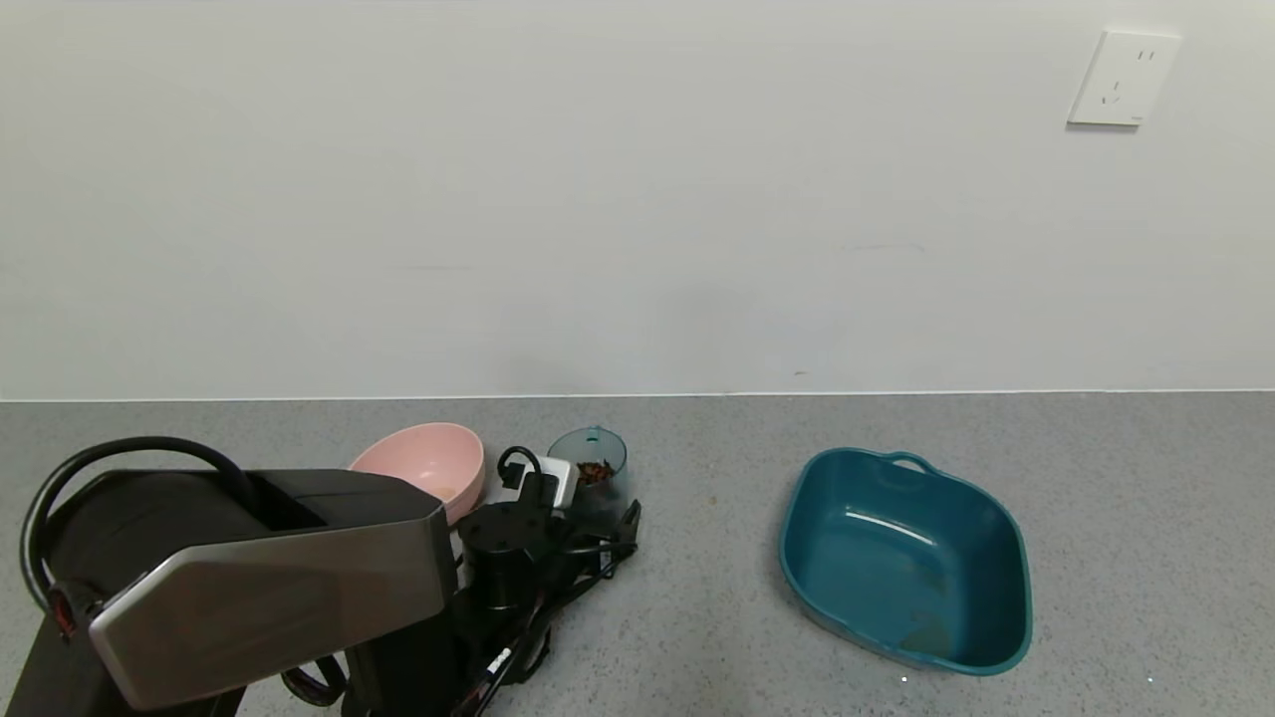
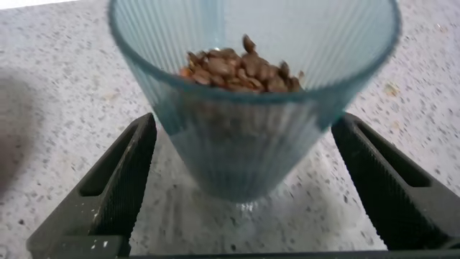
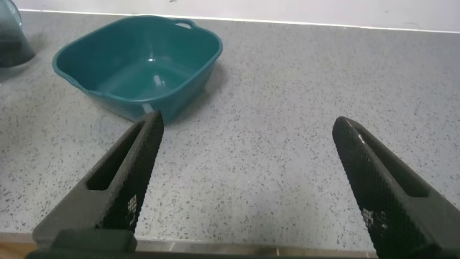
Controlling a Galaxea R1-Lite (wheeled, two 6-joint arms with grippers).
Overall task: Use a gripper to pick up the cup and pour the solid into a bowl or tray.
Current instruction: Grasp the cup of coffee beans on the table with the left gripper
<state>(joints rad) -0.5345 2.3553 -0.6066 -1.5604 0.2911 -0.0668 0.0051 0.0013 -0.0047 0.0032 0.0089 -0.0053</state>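
My left gripper grabs the cup by its ribbed side below the cup's rim (image 1: 607, 490) next, to pour the beans into the teal basin (image 1: 901, 558).
The ribbed grey-teal cup (image 1: 588, 466) stands on the grey counter, right of the pink bowl, with brown bean-like solid (image 1: 595, 471) in it. My left gripper (image 1: 603, 513) reaches up to it from the near side. In the left wrist view the cup (image 2: 248, 137) stands between the open fingers (image 2: 126, 176), with a gap on each side, and the beans (image 2: 237, 68) fill its lower part. The dark teal basin (image 1: 901, 558) sits empty to the right. My right gripper (image 3: 248, 122) is open and empty over bare counter, with the basin (image 3: 136, 65) beyond it.
A round pink bowl (image 1: 423, 473) stands close to the left of the cup, just past my left arm (image 1: 249, 578). A wall with a white socket (image 1: 1126, 78) rises behind the counter. Open counter lies between cup and basin.
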